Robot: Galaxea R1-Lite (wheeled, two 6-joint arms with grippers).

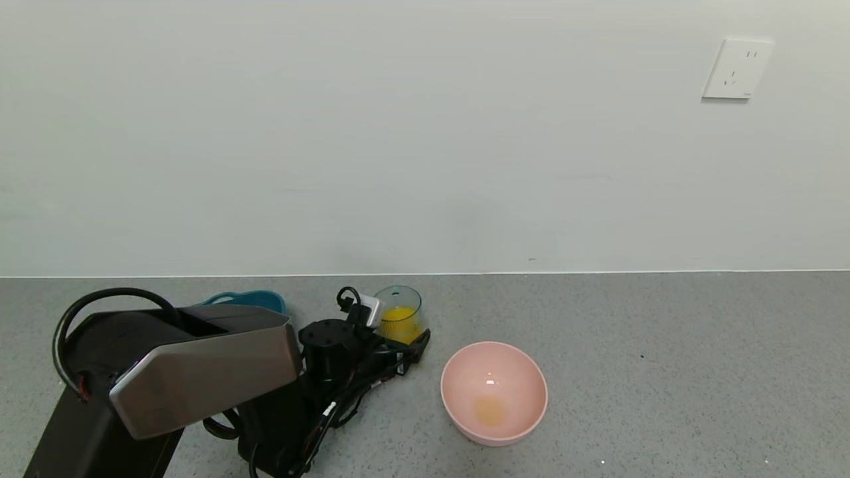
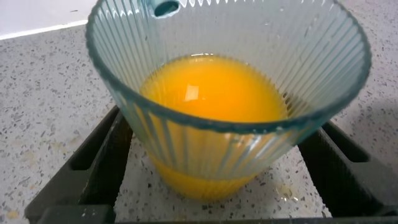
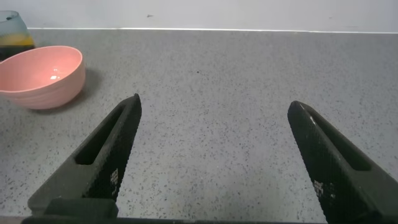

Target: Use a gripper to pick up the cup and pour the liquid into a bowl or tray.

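Note:
I need to pour the orange-yellow liquid into the pink bowl [image 1: 495, 392], so my left gripper should next grab the cup by its ribbed body [image 1: 398, 326].
The ribbed pale blue-green cup [image 1: 398, 317] stands upright on the grey counter, about half full of orange-yellow liquid [image 1: 400, 320]. My left gripper [image 1: 413, 344] is open, with its black fingers on either side of the cup's lower part. In the left wrist view the cup [image 2: 230, 93] and liquid [image 2: 214, 93] fill the frame; the left gripper [image 2: 217, 124] straddles it, with a gap showing between each finger [image 2: 87, 168] and the cup's base. The pink bowl [image 1: 495, 392] sits to the right of the cup, with a faint orange patch at its bottom. My right gripper [image 3: 211, 155] is open and empty over bare counter.
A dark teal tub [image 1: 249, 300] is mostly hidden behind my left arm, left of the cup. The wall runs along the counter's back edge. The right wrist view shows the pink bowl [image 3: 40, 74] and the cup [image 3: 12, 28] farther off.

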